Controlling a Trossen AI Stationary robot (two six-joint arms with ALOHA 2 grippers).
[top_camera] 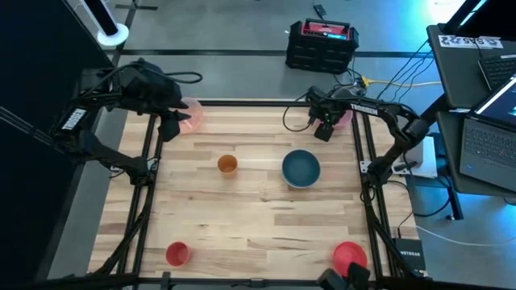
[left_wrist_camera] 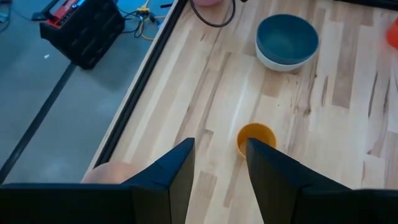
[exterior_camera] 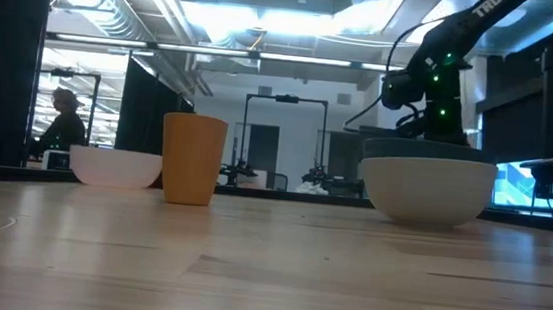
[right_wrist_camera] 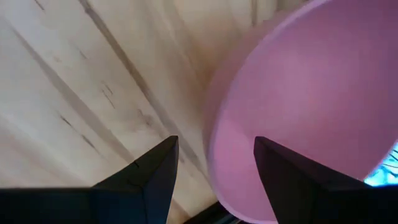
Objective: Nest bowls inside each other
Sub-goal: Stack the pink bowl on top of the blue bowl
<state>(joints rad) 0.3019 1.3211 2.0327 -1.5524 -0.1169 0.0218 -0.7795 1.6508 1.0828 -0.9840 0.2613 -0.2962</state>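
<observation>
My right gripper is to grab the mauve-pink bowl by its rim [top_camera: 339,126] next, and the bowl should then be nested inside the dark teal bowl [top_camera: 301,167].
A dark teal bowl [top_camera: 301,167] sits nested in a pale white bowl [left_wrist_camera: 281,62] at the table's middle right. An orange cup [top_camera: 227,165] stands left of them. The light pink bowl [top_camera: 193,114] rests at the far left corner, with my left gripper [top_camera: 172,129] open, high beside it and holding nothing [left_wrist_camera: 217,180]. A mauve-pink bowl [right_wrist_camera: 311,106] rests at the far right corner. My right gripper [top_camera: 324,131] hangs open over its rim [right_wrist_camera: 217,143], one finger outside and one over the inside. A red cup [top_camera: 176,254] and a red bowl [top_camera: 350,256] stand near the front edge.
The dark frame rails [top_camera: 363,173] run along both sides of the table. A black and red case [top_camera: 322,42] and cables lie on the floor beyond the far edge. Bare wood [top_camera: 258,217] lies between the middle bowls and the front ones.
</observation>
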